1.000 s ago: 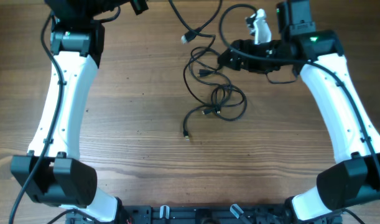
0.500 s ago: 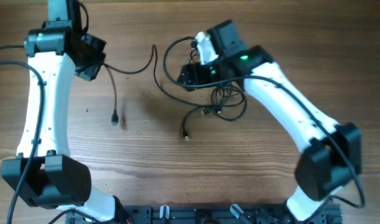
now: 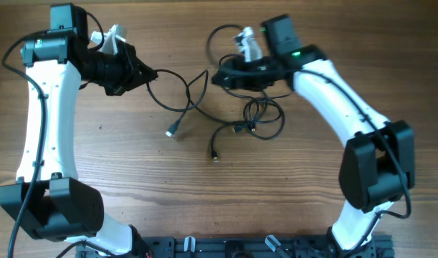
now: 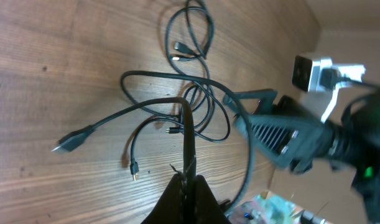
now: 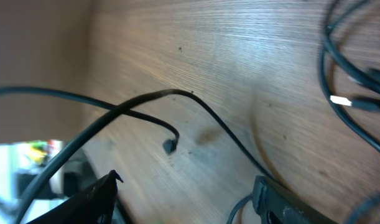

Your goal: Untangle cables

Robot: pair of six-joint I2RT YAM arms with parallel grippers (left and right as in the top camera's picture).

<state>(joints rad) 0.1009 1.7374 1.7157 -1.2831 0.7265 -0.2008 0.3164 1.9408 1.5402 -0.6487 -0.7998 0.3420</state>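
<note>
My right gripper grabs the raised cord along its length at the tangle's edge next, away from its plug. Then I draw that cable free.
The cables are thin black cords in a loose tangle at the table's middle right. One strand runs left from the tangle to my left gripper, which is shut on it. That strand's plug end hangs above the wood. In the left wrist view the jaws pinch the cord, with the tangle and the plug beyond. My right gripper is open at the tangle's upper left edge. In the right wrist view its fingers are spread, with cords crossing in front.
Another loose plug end lies below the tangle. A cable loop rises behind the right gripper. The wooden table spreads all around. The arm bases stand at the front edge.
My left gripper has moved down and toward the front edge with its cord, and the plug end shifted left and toward the front edge. My right gripper has shifted left and down at the tangle.
</note>
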